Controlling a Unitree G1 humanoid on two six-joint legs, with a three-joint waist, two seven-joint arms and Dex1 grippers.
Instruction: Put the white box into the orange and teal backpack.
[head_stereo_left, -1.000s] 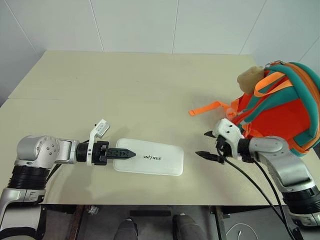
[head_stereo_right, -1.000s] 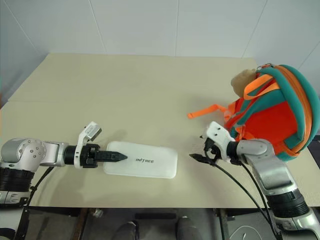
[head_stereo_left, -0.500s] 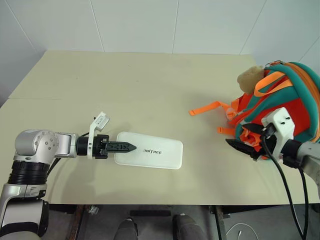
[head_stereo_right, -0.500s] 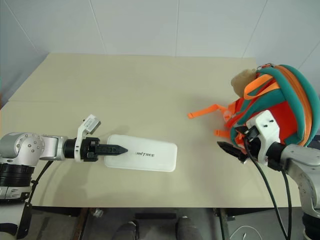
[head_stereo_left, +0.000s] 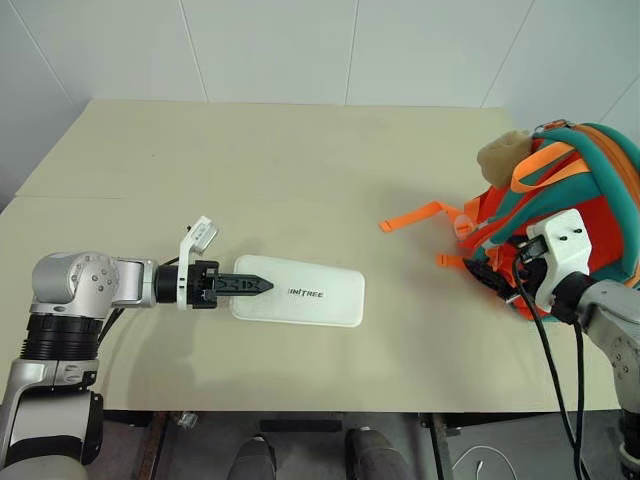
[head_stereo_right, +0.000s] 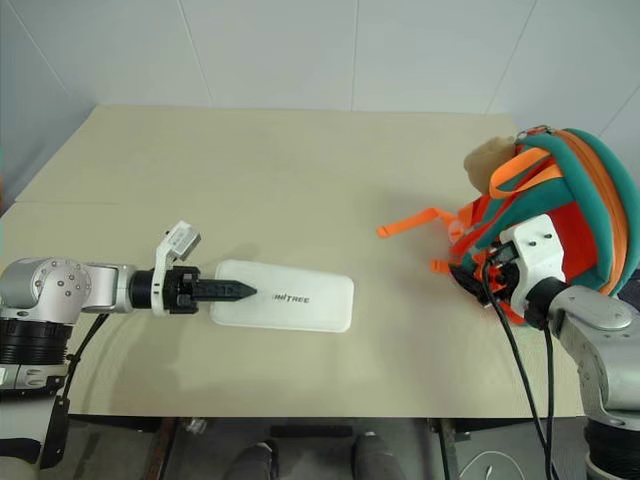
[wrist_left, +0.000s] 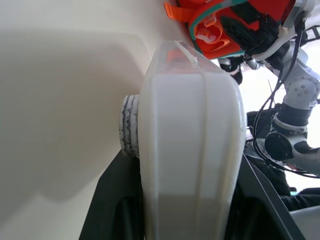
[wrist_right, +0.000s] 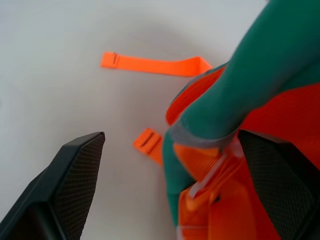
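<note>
My right gripper grabs the backpack's teal strap next, to bring the backpack (head_stereo_left: 585, 190) over for the white box (head_stereo_left: 312, 293).
The white box (head_stereo_left: 312, 293) is held above the table near its front edge, dark lettering facing up. My left gripper (head_stereo_left: 260, 286) is shut on the box's left end; in the left wrist view the white box (wrist_left: 190, 125) stands between its black fingers (wrist_left: 112, 200). The orange and teal backpack (head_stereo_left: 585, 190) stands at the table's right side, a tan plush toy (head_stereo_left: 500, 155) at its top. My right gripper (head_stereo_left: 484, 272) is open at the backpack's lower left edge. In the right wrist view its fingers (wrist_right: 70, 170) stand wide apart around a teal strap (wrist_right: 235, 85).
An orange webbing strap (head_stereo_left: 415, 214) trails left from the backpack across the table (head_stereo_left: 250, 170). A shorter orange strap end (wrist_right: 148, 141) lies by the right gripper. A white tiled wall (head_stereo_left: 300, 50) rises behind the table.
My right gripper has swung to the right and turned, from the bare table up against the backpack's lower left edge. The left gripper has moved the box slightly toward the back.
</note>
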